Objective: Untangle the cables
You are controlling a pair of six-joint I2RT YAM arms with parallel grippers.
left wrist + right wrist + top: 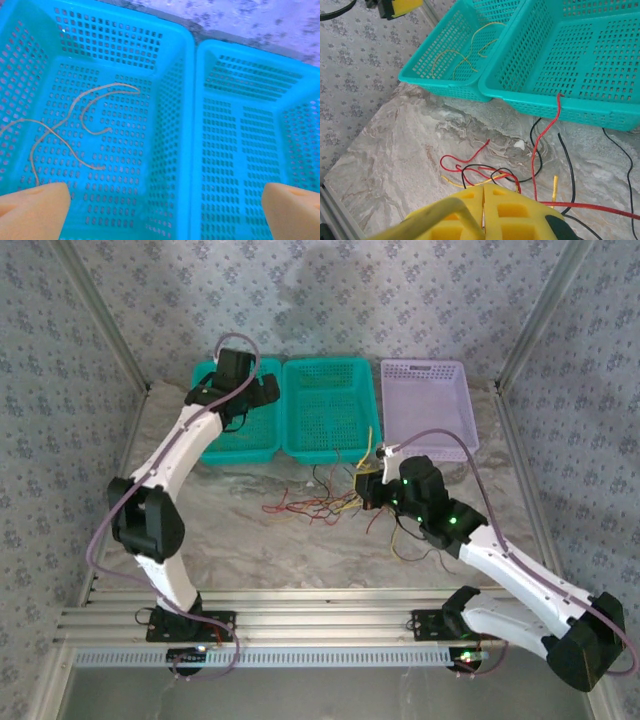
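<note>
I should next grab only the black cable's part at the tangle point(328, 494) with my left gripper to untangle it, leaving red and yellow free.
A tangle of thin red, black and yellow cables point(320, 505) lies on the marble table in front of the baskets, and it sits just ahead of the fingers in the right wrist view point(485, 172). One red cable point(558, 100) hangs over the middle basket's front rim. My right gripper point(365, 487) point(484, 189) is shut at the tangle's right end, with a yellow strand point(420, 220) running out of its jaws. A separate yellow cable point(75, 107) point(457, 57) lies in the left teal basket. My left gripper point(240, 400) point(162, 205) hovers open above that basket, holding nothing.
Three baskets stand in a row at the back: left teal point(240, 455), middle teal point(330, 452) and lilac point(430, 365). More black cables point(415, 545) trail beside the right arm. Patterned walls and metal frame posts close in the table on both sides.
</note>
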